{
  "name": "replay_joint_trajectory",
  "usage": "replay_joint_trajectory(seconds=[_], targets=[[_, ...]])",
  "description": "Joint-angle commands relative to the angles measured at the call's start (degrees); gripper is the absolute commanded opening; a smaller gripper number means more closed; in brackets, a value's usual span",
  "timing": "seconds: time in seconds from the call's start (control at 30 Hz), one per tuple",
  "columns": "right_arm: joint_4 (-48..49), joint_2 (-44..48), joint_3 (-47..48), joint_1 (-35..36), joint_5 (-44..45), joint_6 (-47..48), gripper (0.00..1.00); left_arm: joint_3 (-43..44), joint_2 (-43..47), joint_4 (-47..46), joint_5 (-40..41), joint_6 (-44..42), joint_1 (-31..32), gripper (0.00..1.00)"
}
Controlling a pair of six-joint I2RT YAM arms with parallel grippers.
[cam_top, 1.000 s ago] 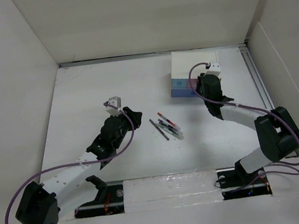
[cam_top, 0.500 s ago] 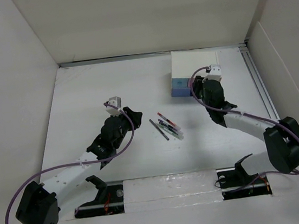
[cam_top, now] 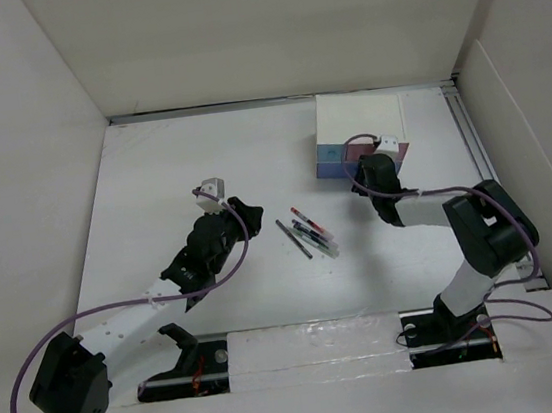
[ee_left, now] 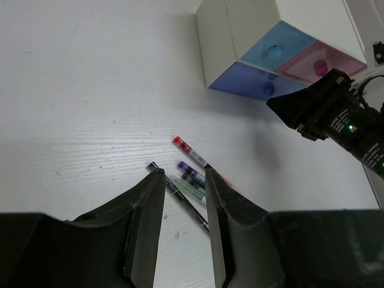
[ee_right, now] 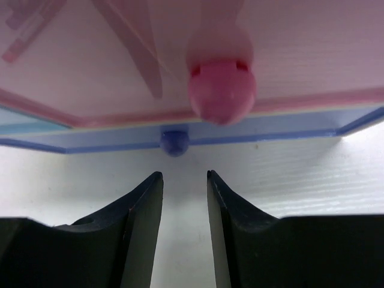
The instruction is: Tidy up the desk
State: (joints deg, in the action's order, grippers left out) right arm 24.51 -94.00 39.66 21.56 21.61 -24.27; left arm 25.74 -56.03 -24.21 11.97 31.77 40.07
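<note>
The right gripper's open fingers are short of the blue knob [ee_right: 174, 143], so the blue drawer would stay shut if the right gripper moved sideways now.
The desk [cam_top: 171, 169] is a wide white tabletop inside white walls. Several pens [cam_top: 309, 233] lie loose at its middle. My left gripper [cam_top: 243, 210] hovers just left of them, open and empty. In the left wrist view the pens [ee_left: 192, 177] show past the left gripper [ee_left: 183, 172]. My right gripper [cam_top: 359, 161] points at the front of the small drawer box [cam_top: 356, 121]. It stands open and empty [ee_right: 183, 175], a little short of the pink knob [ee_right: 221, 90] and the blue knob [ee_right: 174, 143].
The white drawer box [ee_left: 240, 30] with blue and pink drawers stands at the back right, near the right wall's metal rail [cam_top: 475, 142]. The right arm [ee_left: 336, 114] shows in the left wrist view in front of the box. White walls close in three sides.
The right gripper has opened from nearly shut and drawn back a little from the pink drawer, its elbow folding in. The left arm and the pens have not moved.
</note>
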Motion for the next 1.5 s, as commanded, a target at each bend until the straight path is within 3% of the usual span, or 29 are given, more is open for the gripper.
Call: replay_joint_trajectory(seconds=[0.0,0.57,0.8,0.97,1.47], targets=[[2.83,-0.66,3.84,-0.82,1.33,-1.83,0.41,0.72,1.19,-2.07,-0.45,-0.66,0.18,0.29],[3.52,-5.85,9.03,-0.82,4.67,-1.83,0.33,0.54,2.06,-1.98,-0.37,-0.83,0.18,0.29],[3.96,-5.76,8.68,-0.29,5.64,-1.92,0.17,0.72,1.45,-2.25,-0.72,-0.92,0.18,0.29],[3.88,-3.39,5.44,1.11,5.99,-2.71,0.12,0.63,1.19,-2.34,-0.98,-0.92,0.18,0.29],[-1.13,8.64,-5.2,6.82,4.32,-3.76,0.1,0.54,0.92,-2.95,-2.3,-0.39,0.71,0.28]])
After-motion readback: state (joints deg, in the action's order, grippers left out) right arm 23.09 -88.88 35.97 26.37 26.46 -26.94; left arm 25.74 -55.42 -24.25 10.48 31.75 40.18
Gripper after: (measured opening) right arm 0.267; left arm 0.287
